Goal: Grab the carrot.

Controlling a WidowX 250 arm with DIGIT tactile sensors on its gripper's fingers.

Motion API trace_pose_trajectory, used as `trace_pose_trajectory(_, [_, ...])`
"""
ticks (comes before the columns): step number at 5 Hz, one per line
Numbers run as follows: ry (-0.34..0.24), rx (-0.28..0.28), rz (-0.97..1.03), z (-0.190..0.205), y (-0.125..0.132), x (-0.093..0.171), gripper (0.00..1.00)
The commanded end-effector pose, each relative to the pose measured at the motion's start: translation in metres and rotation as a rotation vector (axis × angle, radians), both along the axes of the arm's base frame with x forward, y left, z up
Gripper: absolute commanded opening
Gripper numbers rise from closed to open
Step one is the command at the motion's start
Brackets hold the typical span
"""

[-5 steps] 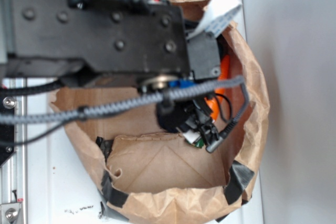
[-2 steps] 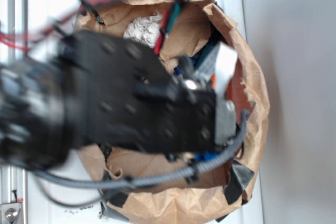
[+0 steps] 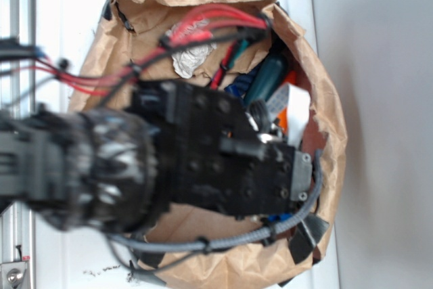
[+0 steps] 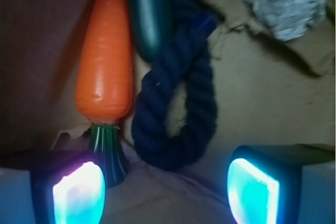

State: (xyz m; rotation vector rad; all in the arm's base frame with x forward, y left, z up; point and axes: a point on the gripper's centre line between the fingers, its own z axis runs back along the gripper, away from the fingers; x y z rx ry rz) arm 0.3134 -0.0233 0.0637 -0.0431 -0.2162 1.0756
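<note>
My fingertips are still short of the orange carrot [image 4: 105, 61], above its dark green stem, so closing now would miss. My gripper should move about 4 cm across, to center on the stem, and lower about 2 cm before it closes.
The orange carrot [image 4: 105, 61] lies lengthwise on the floor of a brown paper bag, its dark green stem [image 4: 108, 150] pointing toward me. My gripper [image 4: 165, 190] hovers open just short of it, the left glowing pad [image 4: 79, 192] close beside the stem and the right pad [image 4: 253, 190] far off. Nothing sits between the pads. In the exterior view the arm hides the gripper, and only a sliver of the carrot [image 3: 289, 79] shows inside the bag [image 3: 325, 120].
A dark green oblong toy [image 4: 149, 14] lies right beside the carrot. A navy blue rope loop [image 4: 176, 108] rests against both. Crumpled foil [image 4: 286, 1] sits at the far right. The bag's brown wall [image 4: 37, 51] rises just left of the carrot.
The arm has swung down and slightly to the right over the bag, uncovering the foil, the green toy and the bag's far end.
</note>
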Motion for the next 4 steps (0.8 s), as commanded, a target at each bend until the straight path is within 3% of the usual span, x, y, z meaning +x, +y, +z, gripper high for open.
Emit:
trace_pose_trajectory(1, [-0.004, -0.015, 0.058, -0.007, -0.011, 0.014, 1.00])
trace_pose_trajectory(3, [0.028, -0.073, 0.155, 0.020, -0.013, 0.006, 1.00])
trace_pose_trajectory(4, [0.006, -0.046, 0.187, 0.015, -0.014, 0.004, 1.00])
